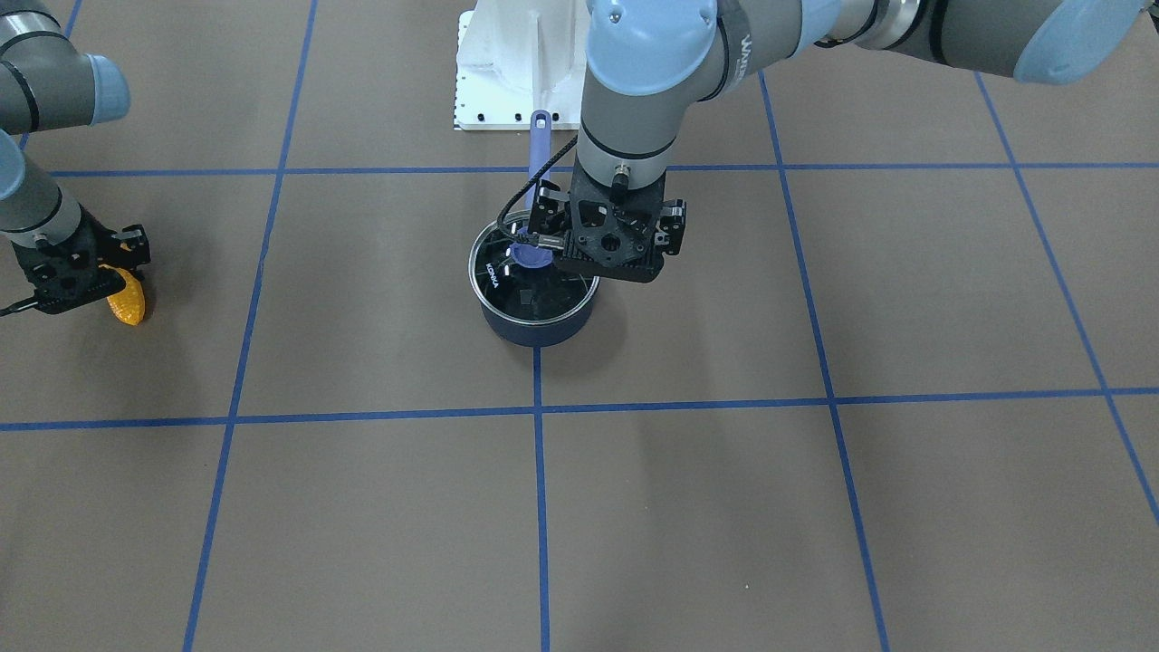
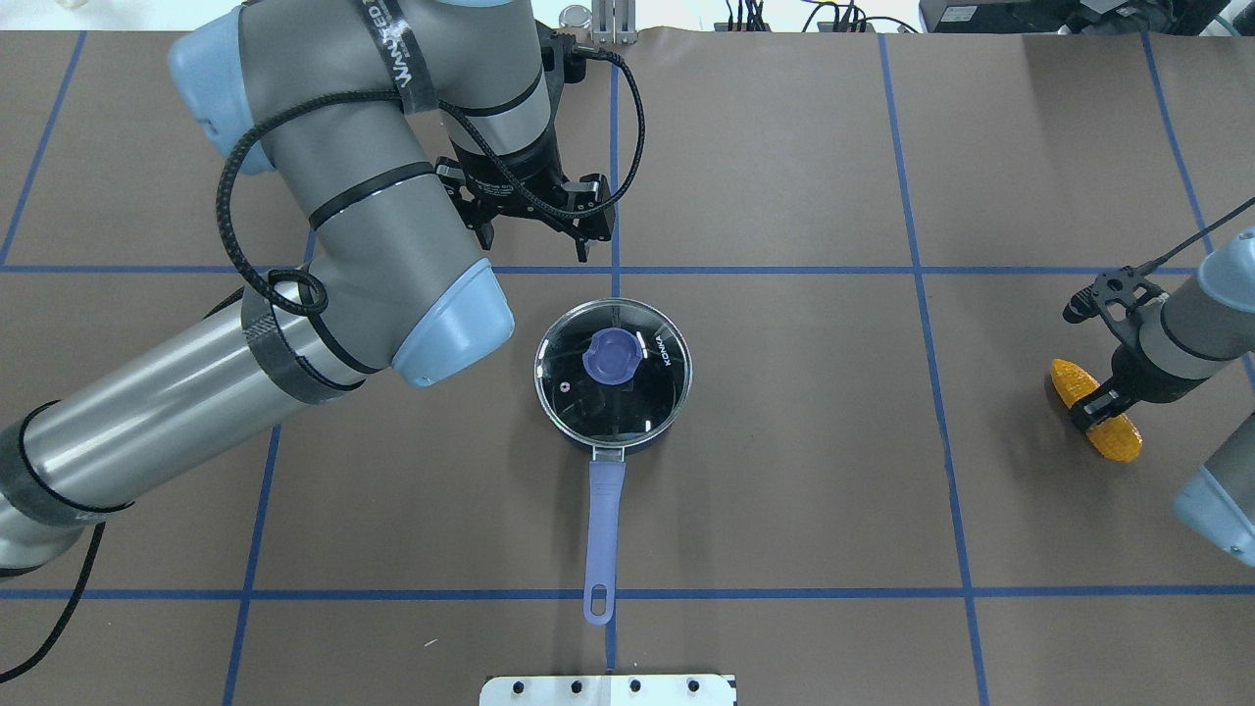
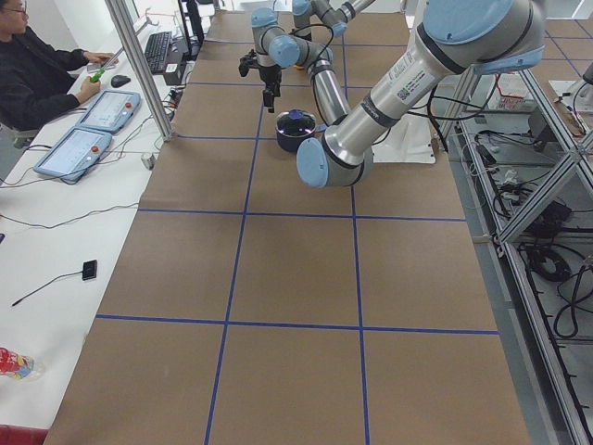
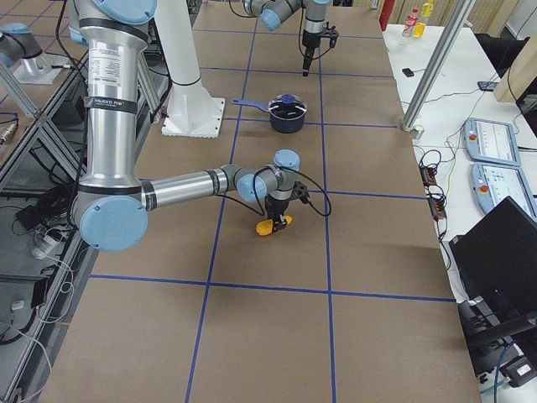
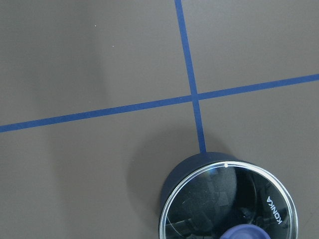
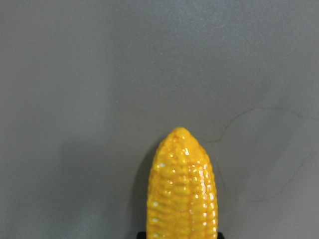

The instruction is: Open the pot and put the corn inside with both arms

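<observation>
The glass lid (image 1: pixel 534 295) is wide and flat across the pot, and my left gripper will next grab the lid by its blue knob (image 1: pixel 531 255). That will open the pot.
The dark navy pot (image 1: pixel 534 328) stands mid-table with its clear glass lid (image 2: pixel 613 368) on and its blue knob (image 2: pixel 612 355) up; its handle (image 2: pixel 605 520) points toward the robot base. My left gripper (image 2: pixel 534 240) is open and empty, raised just beyond the pot's far rim. The left wrist view shows the lid (image 5: pixel 229 204) at the bottom. The orange-yellow corn (image 2: pixel 1118 436) lies on the table at the far right. My right gripper (image 2: pixel 1096 407) is down over its middle, fingers closed across it. The right wrist view shows the corn's tip (image 6: pixel 182 189).
The white robot base plate (image 1: pixel 516 81) is behind the pot's handle. Blue tape lines cross the brown table. An operator (image 3: pixel 37 74) sits with control panels (image 3: pixel 79 139) at a white desk along the table's long side.
</observation>
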`<state>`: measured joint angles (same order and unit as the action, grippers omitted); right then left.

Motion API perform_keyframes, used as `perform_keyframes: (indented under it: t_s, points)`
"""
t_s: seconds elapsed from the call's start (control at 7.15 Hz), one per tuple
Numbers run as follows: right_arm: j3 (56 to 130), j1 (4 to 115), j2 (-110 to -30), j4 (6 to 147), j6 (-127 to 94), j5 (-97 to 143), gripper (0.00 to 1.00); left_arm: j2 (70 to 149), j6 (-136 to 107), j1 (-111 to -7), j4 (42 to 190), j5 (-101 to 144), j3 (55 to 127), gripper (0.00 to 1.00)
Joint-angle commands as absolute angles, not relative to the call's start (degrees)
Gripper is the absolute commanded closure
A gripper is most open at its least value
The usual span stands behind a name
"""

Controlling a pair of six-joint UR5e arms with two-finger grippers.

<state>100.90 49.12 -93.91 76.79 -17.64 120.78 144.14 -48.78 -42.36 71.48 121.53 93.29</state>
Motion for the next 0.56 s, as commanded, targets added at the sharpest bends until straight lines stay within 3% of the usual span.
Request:
perform_keyframes:
  t_s: [0.0, 0.42]
  points:
    - [102.4, 49.6, -93.3, 77.3, -17.1, 121.3, 0.61, 144.2, -49.0, -42.4, 71.3, 121.5, 93.3, 0.00]
    - [104.7, 52.6, -90.7, 79.1, -17.2, 124.6, 0.61, 144.9, -51.8, -40.2, 71.2, 119.2, 93.6, 0.00]
